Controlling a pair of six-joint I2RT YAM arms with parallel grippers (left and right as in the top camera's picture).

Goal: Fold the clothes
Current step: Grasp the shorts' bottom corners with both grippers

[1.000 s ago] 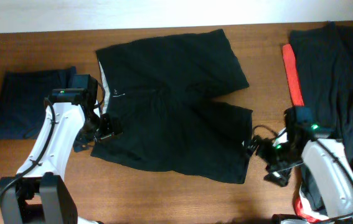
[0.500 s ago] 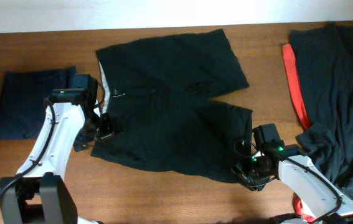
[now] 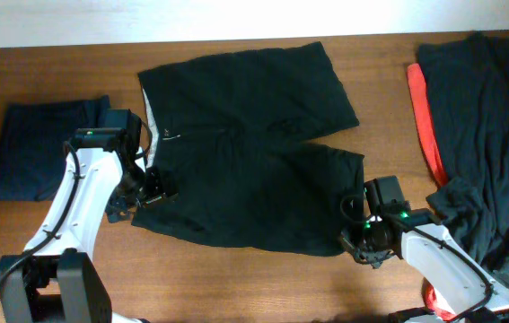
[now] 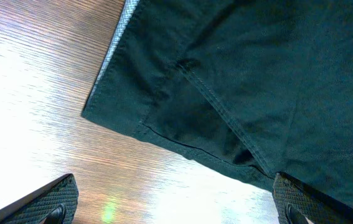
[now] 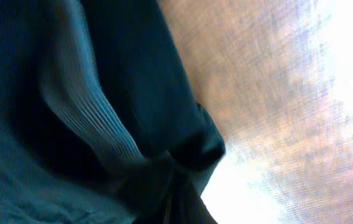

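The left gripper should next fold the near leg over, so it should grab the black shorts (image 3: 245, 152) at the near waistband corner (image 3: 141, 219), opposite the held hem.
The black shorts (image 3: 245, 152) lie spread flat mid-table, pale inner waistband at the left. My left gripper (image 3: 151, 190) hovers open at the lower waistband corner. In the left wrist view, that corner (image 4: 226, 81) lies just beyond the wide-apart fingertips (image 4: 51, 199), with bare wood between them at my left gripper (image 4: 175, 208). My right gripper (image 3: 358, 242) is shut on the hem corner of the near leg. In the right wrist view, the black shorts (image 5: 89, 137) bunch up where my right gripper (image 5: 173, 193) pinches them.
A folded navy-blue garment (image 3: 34, 148) lies at the far left, beside my left arm. At the right is a heap of black clothes (image 3: 487, 117) with a red garment (image 3: 425, 108) along its edge. Bare wood table (image 3: 236, 287) runs along the front.
My right gripper moved left from beside the heap to the near leg's hem corner and shut on it. The left gripper stayed open and almost still.
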